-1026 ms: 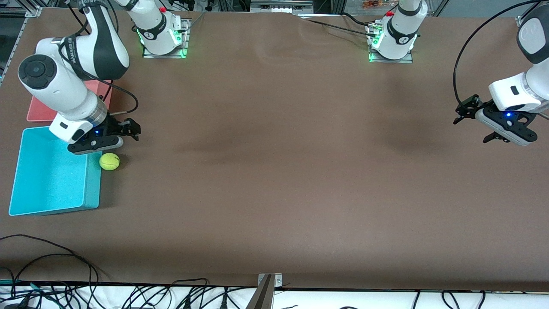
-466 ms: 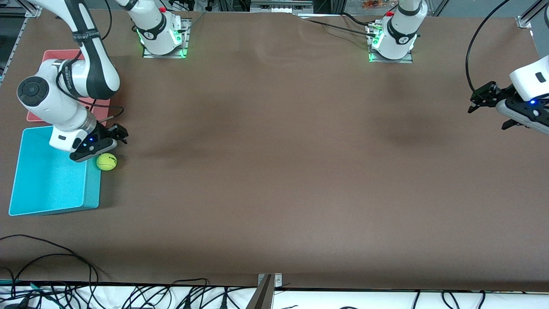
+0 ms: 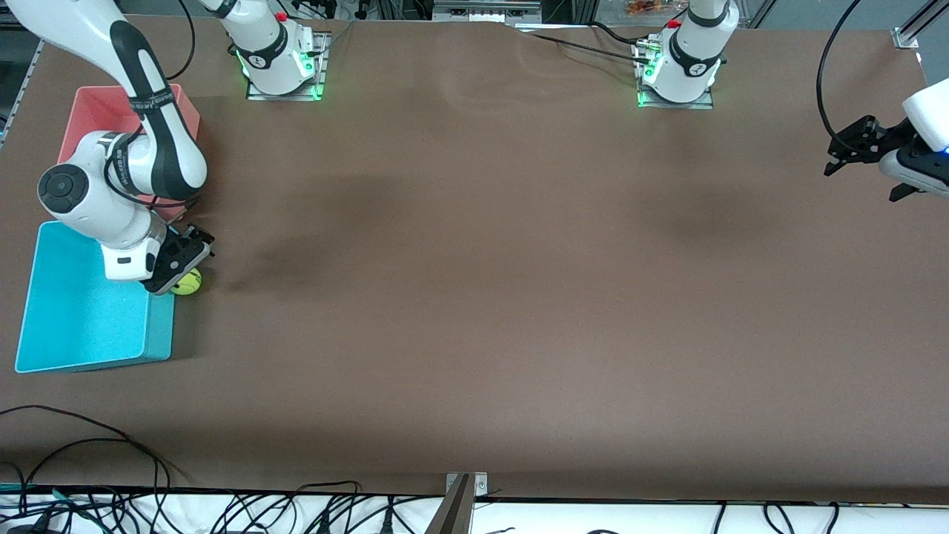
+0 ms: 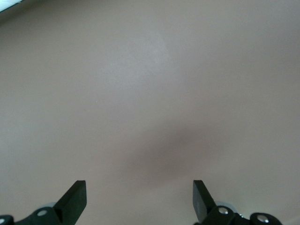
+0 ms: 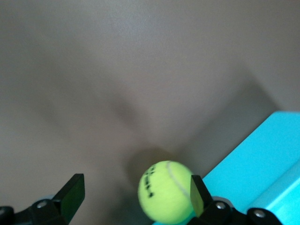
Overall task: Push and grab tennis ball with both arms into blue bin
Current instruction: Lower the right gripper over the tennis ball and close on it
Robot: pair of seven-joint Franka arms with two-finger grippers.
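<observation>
I should grab the tennis ball next by its round body [image 3: 187, 282] with my right gripper, to get it into the blue bin [image 3: 81, 319].
The tennis ball [image 3: 188, 284] lies on the brown table right beside the long wall of the blue bin [image 3: 81, 319]. My right gripper [image 3: 184, 265] is down low over the ball, partly covering it. In the right wrist view the ball [image 5: 166, 191] sits between the open fingers of the right gripper [image 5: 135, 194], close against the finger on the bin's side, and the blue bin [image 5: 262, 159] stands just past that finger. My left gripper [image 3: 841, 148] is open and empty, up in the air over the left arm's end of the table; in its wrist view, the left gripper [image 4: 138, 199] has only bare table below it.
A pink bin [image 3: 96, 111] stands beside the blue bin, farther from the front camera, partly covered by the right arm. Cables run along the table's front edge [image 3: 474, 493].
My right gripper has come down onto the ball, which has barely moved. My left gripper has risen higher above the table.
</observation>
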